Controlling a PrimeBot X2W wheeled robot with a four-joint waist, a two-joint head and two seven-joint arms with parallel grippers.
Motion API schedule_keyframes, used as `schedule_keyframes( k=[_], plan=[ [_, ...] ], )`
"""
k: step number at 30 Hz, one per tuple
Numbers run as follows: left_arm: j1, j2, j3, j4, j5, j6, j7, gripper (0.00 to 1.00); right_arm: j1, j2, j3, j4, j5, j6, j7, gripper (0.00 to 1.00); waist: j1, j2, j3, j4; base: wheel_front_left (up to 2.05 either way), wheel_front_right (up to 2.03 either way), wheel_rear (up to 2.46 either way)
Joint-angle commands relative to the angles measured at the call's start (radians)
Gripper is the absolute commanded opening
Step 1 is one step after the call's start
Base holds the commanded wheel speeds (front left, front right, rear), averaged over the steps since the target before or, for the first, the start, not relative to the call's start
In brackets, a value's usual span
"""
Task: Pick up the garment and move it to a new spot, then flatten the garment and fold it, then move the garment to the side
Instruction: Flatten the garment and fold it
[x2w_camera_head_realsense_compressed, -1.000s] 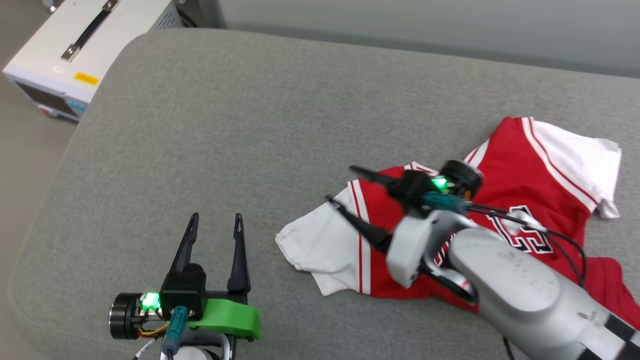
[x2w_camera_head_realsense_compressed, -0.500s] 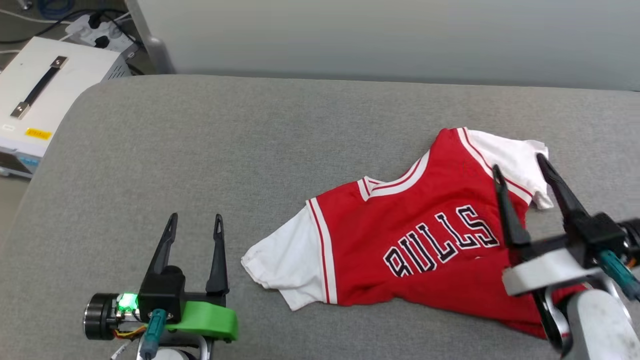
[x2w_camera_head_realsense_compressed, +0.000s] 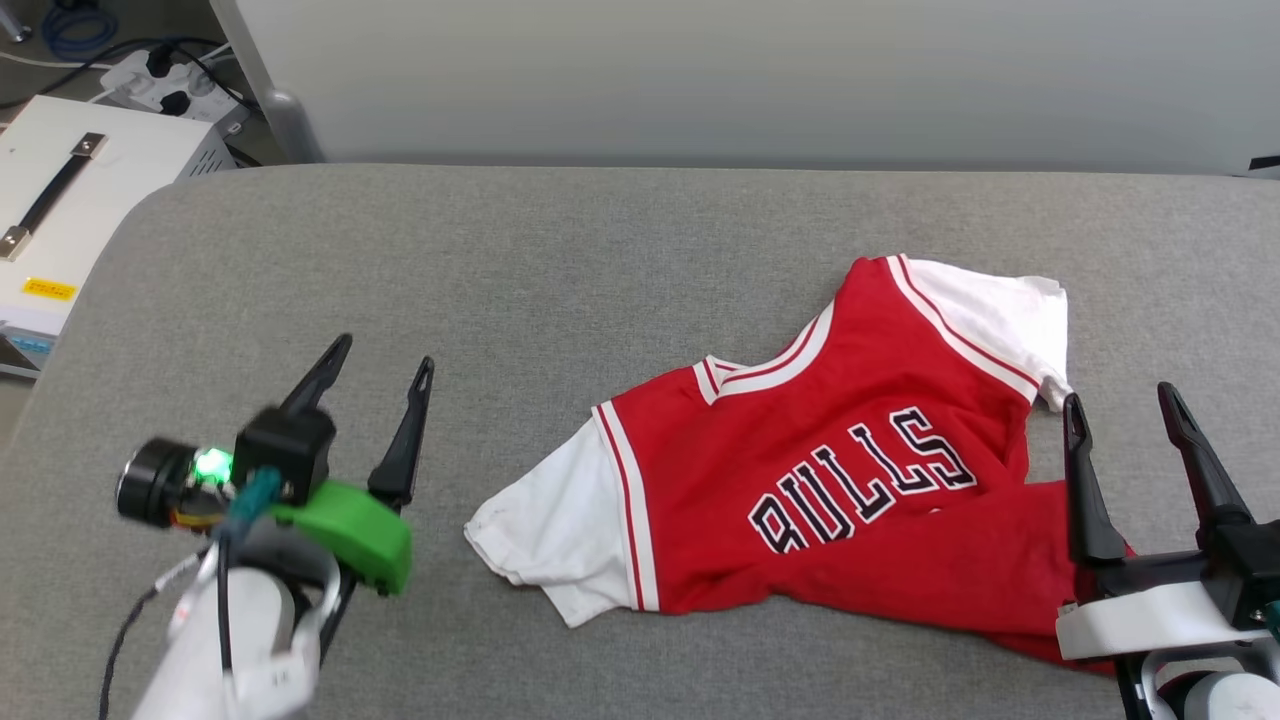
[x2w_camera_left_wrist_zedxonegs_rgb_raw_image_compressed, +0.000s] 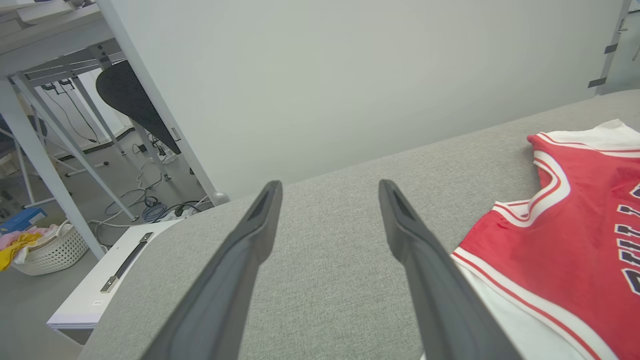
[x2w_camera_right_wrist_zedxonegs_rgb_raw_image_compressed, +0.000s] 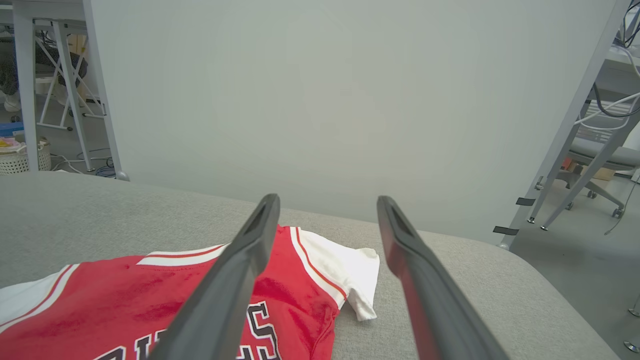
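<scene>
My left gripper is going to take hold of the garment by the loose edge of its white sleeve (x2w_camera_head_realsense_compressed: 489, 547) next, because the garment's red body (x2w_camera_head_realsense_compressed: 768, 480) lies folded and bunched and still needs to be spread flat.
The garment (x2w_camera_head_realsense_compressed: 830, 470), a red jersey T-shirt with white sleeves and black "BULLS" lettering, lies rumpled on the grey cushioned surface (x2w_camera_head_realsense_compressed: 560, 280), right of centre. Its lower part is bunched toward the right. My left gripper (x2w_camera_head_realsense_compressed: 385, 352) hovers open over bare fabric well left of the garment's white sleeve (x2w_camera_head_realsense_compressed: 555, 525). My right gripper (x2w_camera_head_realsense_compressed: 1120, 397) is open at the lower right, above the garment's bunched hem and just below its far white sleeve (x2w_camera_head_realsense_compressed: 1000, 310). The left wrist view has the garment (x2w_camera_left_wrist_zedxonegs_rgb_raw_image_compressed: 565, 250) at the right of the left gripper (x2w_camera_left_wrist_zedxonegs_rgb_raw_image_compressed: 330, 186). The right wrist view has the garment (x2w_camera_right_wrist_zedxonegs_rgb_raw_image_compressed: 165, 295) beneath the right gripper (x2w_camera_right_wrist_zedxonegs_rgb_raw_image_compressed: 327, 200).
A white equipment box (x2w_camera_head_realsense_compressed: 60, 210) with a black handle stands off the surface's left edge, with a power strip (x2w_camera_head_realsense_compressed: 165, 80) and cables behind it. A pale partition wall (x2w_camera_head_realsense_compressed: 700, 70) rises directly behind the surface. Table legs (x2w_camera_left_wrist_zedxonegs_rgb_raw_image_compressed: 50, 150) and a laundry basket (x2w_camera_left_wrist_zedxonegs_rgb_raw_image_compressed: 47, 252) stand on the floor beyond.
The head camera has shifted, moving the whole picture. My right gripper pulled off the garment's middle and back to the lower right. My left gripper lifted and tilted right.
</scene>
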Motion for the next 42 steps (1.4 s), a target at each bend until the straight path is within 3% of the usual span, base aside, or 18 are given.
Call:
schedule_keyframes(
  k=[1, 4, 9, 14, 20, 35, 36, 37, 42],
  plan=[
    [-0.080, 0.051, -0.069, -0.001, -0.082, -0.009, 0.135, 1.00, 0.011, 0.006, -0.009, -0.021, -0.008, 0.000, -0.006, 1.00, 0.0000, 0.0000, 0.009, -0.002, 0.00, 0.00, 0.00],
    [-0.172, 0.161, -0.242, -0.045, -0.265, -0.010, 0.409, 1.00, 0.004, 0.008, -0.011, -0.031, -0.012, 0.000, -0.006, 1.00, 0.0000, 0.0000, 0.021, -0.005, 0.00, 0.00, 0.00],
    [-0.324, 0.283, -0.440, -0.085, -0.573, -0.010, 0.738, 1.00, -0.022, 0.009, -0.006, -0.031, -0.013, 0.000, -0.006, 1.00, 0.0000, 0.0000, 0.046, -0.018, 0.00, 0.00, 0.00],
    [-0.396, 0.325, -0.585, -0.023, -0.671, -0.010, 0.851, 1.00, -0.048, 0.009, -0.004, -0.031, -0.009, 0.000, -0.006, 1.00, 0.0000, 0.0000, 0.079, -0.037, 0.00, 0.00, 0.00],
    [-0.442, 0.343, -0.706, 0.092, -0.746, -0.010, 0.869, 1.00, -0.081, 0.009, -0.002, -0.027, -0.009, 0.000, -0.006, 1.00, 0.0000, 0.0000, 0.117, -0.064, 0.00, 0.00, 0.00],
    [-0.511, 0.362, -1.026, 0.268, -0.770, -0.010, 0.784, 1.00, -0.135, 0.009, 0.000, -0.023, -0.002, 0.000, -0.006, 1.00, 0.0000, 0.0000, 0.176, -0.089, 0.00, 0.00, 0.00],
    [-0.514, 0.365, -1.036, 0.269, -0.777, -0.010, 0.766, 0.81, -0.135, 0.009, 0.000, -0.024, 0.000, 0.000, -0.006, 1.00, 0.0000, 0.0000, 0.176, -0.090, 0.00, 0.00, 0.00],
    [-0.519, 0.369, -1.046, 0.272, -0.780, -0.010, 0.739, 0.03, -0.135, 0.009, 0.001, -0.024, 0.001, 0.000, -0.006, 1.00, 0.0000, 0.0000, 0.175, -0.090, 0.00, 0.00, 0.00],
    [-0.546, 0.386, -1.060, 0.297, -0.787, -0.010, 0.586, 0.00, -0.139, 0.009, -0.011, -0.021, 0.008, 0.000, -0.006, 1.00, 0.0000, 0.0000, 0.154, -0.084, 0.00, 0.00, 0.00]
  ],
)
